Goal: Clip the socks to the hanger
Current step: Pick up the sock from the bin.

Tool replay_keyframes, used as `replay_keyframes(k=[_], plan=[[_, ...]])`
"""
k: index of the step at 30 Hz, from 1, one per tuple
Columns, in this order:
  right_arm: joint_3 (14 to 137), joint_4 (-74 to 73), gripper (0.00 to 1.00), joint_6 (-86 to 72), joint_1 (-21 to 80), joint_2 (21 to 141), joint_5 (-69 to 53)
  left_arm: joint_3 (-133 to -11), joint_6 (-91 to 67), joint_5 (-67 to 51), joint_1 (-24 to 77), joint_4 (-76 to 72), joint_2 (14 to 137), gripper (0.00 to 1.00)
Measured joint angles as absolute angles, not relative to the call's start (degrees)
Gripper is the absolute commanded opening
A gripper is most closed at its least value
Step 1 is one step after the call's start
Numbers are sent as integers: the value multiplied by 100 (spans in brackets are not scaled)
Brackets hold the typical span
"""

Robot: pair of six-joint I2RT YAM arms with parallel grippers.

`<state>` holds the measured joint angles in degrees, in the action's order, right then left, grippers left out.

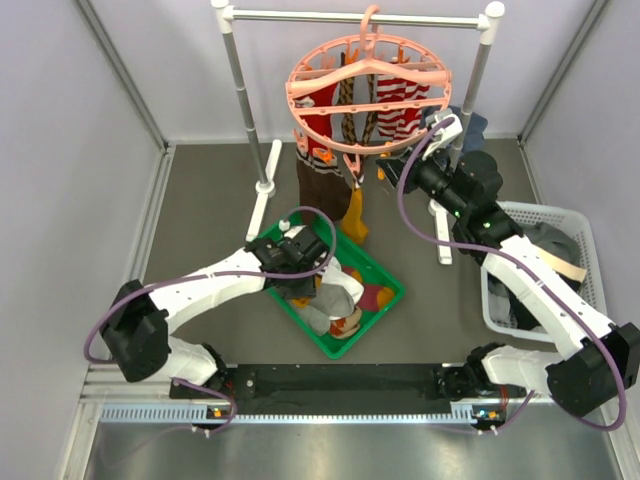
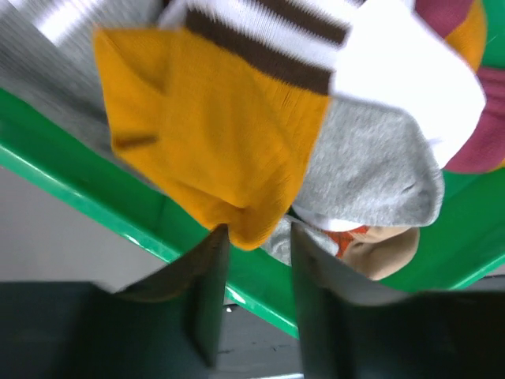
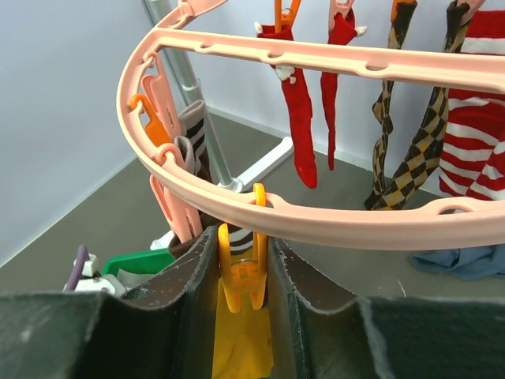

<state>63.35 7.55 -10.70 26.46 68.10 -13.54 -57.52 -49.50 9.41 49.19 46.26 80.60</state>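
I need to grab the mustard sock with my left gripper next, by its brown-and-white striped end [image 2: 267,36], so the sock's edge stays free to clip to the hanger.
The salmon-pink hanger [image 1: 365,95] hangs from the rail with red, striped and checked socks [image 1: 395,105] clipped to it. In the right wrist view its ring [image 3: 331,221] crosses just above my right gripper [image 3: 243,246]. That gripper is shut on an orange clip [image 3: 243,276], with a finger touching each side. A mustard sock [image 3: 241,347] hangs below. My left gripper [image 2: 252,237] is open over the green tray [image 2: 71,197]. The tip of a mustard sock [image 2: 213,134] with brown and white stripes lies at its fingertips. A grey sock [image 2: 371,166] lies beside it.
The silver rail [image 1: 355,16] with white joints stands at the back. A white basket [image 1: 590,240] of dark garments sits at the right. The green tray [image 1: 385,275] holds several loose socks at centre. A blue-grey cloth [image 3: 461,260] lies beyond the hanger.
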Motion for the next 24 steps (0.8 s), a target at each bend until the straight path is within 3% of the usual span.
replay_keyframes(k=[10,20,24], plan=[[6335,753,0,-1048,2646,6799,-1319,-7164,-4434,2012,4899,4665,8554,49],[6335,720,0,-998,2646,6764,-1302,-7531,-3752,2495,4659,4316,10261,37],[6335,720,0,-958,2646,6755,-1288,-7529,-3623,2580,4582,4130,10569,28]])
